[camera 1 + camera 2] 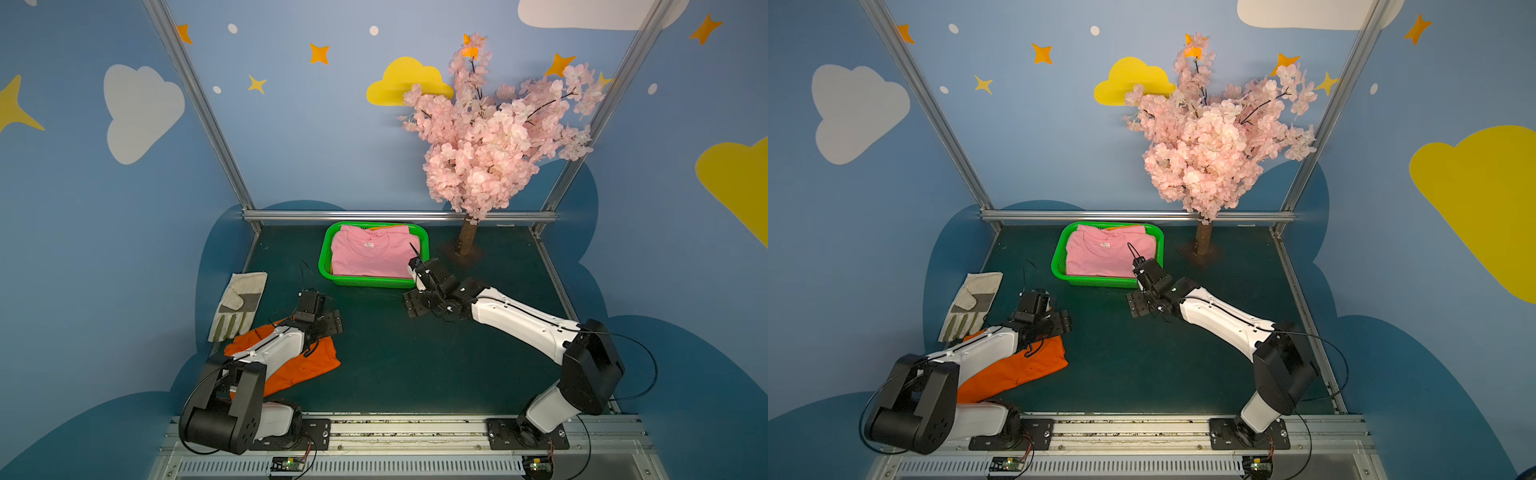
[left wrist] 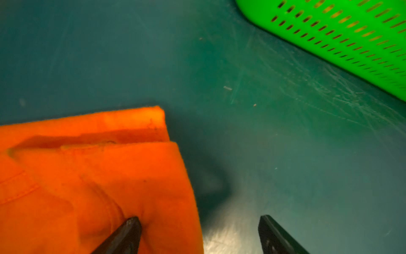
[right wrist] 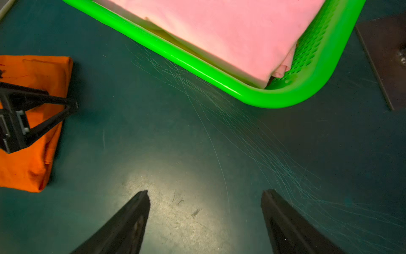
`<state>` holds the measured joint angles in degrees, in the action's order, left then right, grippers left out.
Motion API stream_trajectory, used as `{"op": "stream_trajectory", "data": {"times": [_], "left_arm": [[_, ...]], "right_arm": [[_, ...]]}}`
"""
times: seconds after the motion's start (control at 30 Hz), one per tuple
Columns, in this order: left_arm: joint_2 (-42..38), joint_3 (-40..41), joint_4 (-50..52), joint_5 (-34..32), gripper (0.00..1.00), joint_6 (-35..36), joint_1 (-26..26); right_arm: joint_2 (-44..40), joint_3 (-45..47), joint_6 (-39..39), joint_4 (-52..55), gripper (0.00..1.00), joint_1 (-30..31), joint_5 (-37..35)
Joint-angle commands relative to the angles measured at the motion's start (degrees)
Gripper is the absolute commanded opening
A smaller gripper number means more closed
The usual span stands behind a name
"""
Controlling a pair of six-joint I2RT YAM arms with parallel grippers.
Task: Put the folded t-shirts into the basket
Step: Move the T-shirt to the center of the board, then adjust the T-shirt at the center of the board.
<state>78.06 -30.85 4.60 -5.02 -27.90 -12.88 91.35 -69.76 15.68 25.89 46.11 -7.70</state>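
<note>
Next, my right gripper picks up the orange t-shirt's nearer side edge, while my left gripper holds the opposite edge, to lay the t-shirt in the basket [image 1: 325, 254].
The green basket [image 1: 325, 254] [image 1: 1059, 259] [image 3: 285, 101] [image 2: 329, 33] stands at the back middle of the table. A pink folded t-shirt [image 1: 370, 259] [image 1: 1100, 257] [image 3: 230, 28] lies on top inside it, with a yellow edge of another [image 1: 384, 227] showing beneath at the far side. An orange folded t-shirt [image 1: 303, 368] [image 1: 1025, 368] [image 2: 87, 176] [image 3: 33, 158] lies on the table at the front left. My left gripper [image 1: 330, 322] [image 2: 198, 220] is open at its corner, one fingertip [image 2: 134, 222] on the cloth, the other over bare table. My right gripper [image 1: 417, 306] [image 3: 204, 193] hangs open and empty over the table in front of the basket's right corner.
A beige-and-grey work glove [image 1: 239, 305] [image 1: 971, 305] lies left of the orange shirt. A pink blossom tree with a brown trunk [image 1: 468, 239] [image 1: 1203, 241] stands right of the basket on a flat base plate [image 3: 384, 55]. Metal frame rails border the table.
</note>
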Motion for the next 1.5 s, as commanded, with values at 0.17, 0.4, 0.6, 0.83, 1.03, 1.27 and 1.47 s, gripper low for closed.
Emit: {"op": "stream_trajectory", "data": {"times": [0.17,0.4,0.6,0.83,1.03,1.27,1.47], "left_arm": [[6.0,5.6,-13.9,5.1,0.86,-20.7,-22.1],[17.5,-12.1,-16.5,0.1,0.86,-26.7,-41.0],[16.9,-16.7,-12.9,1.3,0.86,-20.8,-40.5],[4.8,-9.9,-4.8,4.0,0.86,-9.1,-29.0],[-2.6,-3.4,-0.7,7.3,0.86,-3.6,-13.6],[-3.1,0.4,-1.5,12.9,0.86,-2.6,-6.5],[-3.3,5.0,-2.3,16.6,0.86,-2.8,-6.8]], "right_arm": [[-6.7,11.1,5.4,-1.7,0.84,-6.0,2.6],[-15.2,26.5,11.0,-6.0,0.84,-16.7,6.9],[-20.9,31.1,14.1,-8.6,0.82,-17.7,8.8],[-18.2,31.7,17.1,-13.7,0.81,-8.7,12.6],[-9.4,27.7,20.0,-18.3,0.77,-2.7,11.0],[-2.2,25.7,20.8,-20.2,0.66,-1.1,11.0],[1.3,24.9,20.7,-23.0,0.4,-1.1,12.8]]}}
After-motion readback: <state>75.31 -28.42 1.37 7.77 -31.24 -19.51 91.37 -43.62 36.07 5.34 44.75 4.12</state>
